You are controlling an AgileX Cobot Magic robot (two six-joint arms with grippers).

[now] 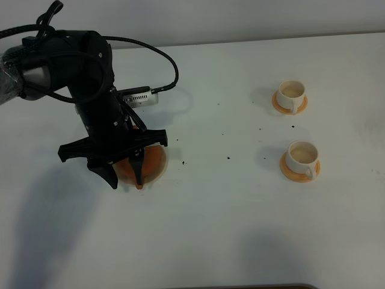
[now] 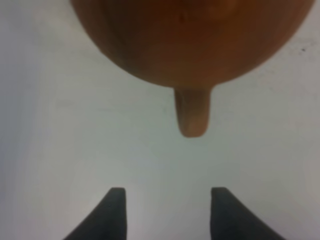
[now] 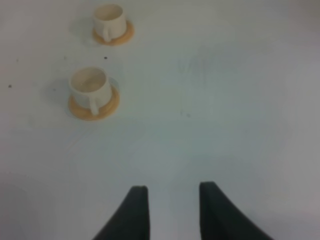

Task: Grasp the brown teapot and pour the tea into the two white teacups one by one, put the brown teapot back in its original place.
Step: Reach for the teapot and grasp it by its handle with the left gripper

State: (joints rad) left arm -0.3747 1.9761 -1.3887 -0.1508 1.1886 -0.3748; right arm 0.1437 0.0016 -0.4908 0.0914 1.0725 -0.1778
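Note:
In the left wrist view my left gripper's fingers stop short of the teapot's stubby handle, so it is too early to close; moving about 3 cm down and about 3 cm toward the teapot comes first.
The brown teapot (image 1: 155,161) sits on the white table at the left, mostly covered by my left arm. In the left wrist view the brown teapot (image 2: 190,40) fills the top, and its stubby handle (image 2: 192,115) points toward my left gripper (image 2: 168,192). That gripper is open, apart from the handle, with nothing between its fingers. Seen from above, the left gripper (image 1: 125,180) hovers at the pot's near side. The two white teacups (image 1: 293,93) (image 1: 302,156) stand on orange saucers at the right, with pale tan insides. My right gripper (image 3: 173,187) is open and empty, well away from the teacups (image 3: 110,20) (image 3: 90,87). The original place is hidden under pot and arm.
Small dark specks (image 1: 228,158) lie scattered on the white table (image 1: 240,229) between the pot and the cups. A black cable (image 1: 171,66) loops off the left arm above the pot. The right arm is outside the exterior high view.

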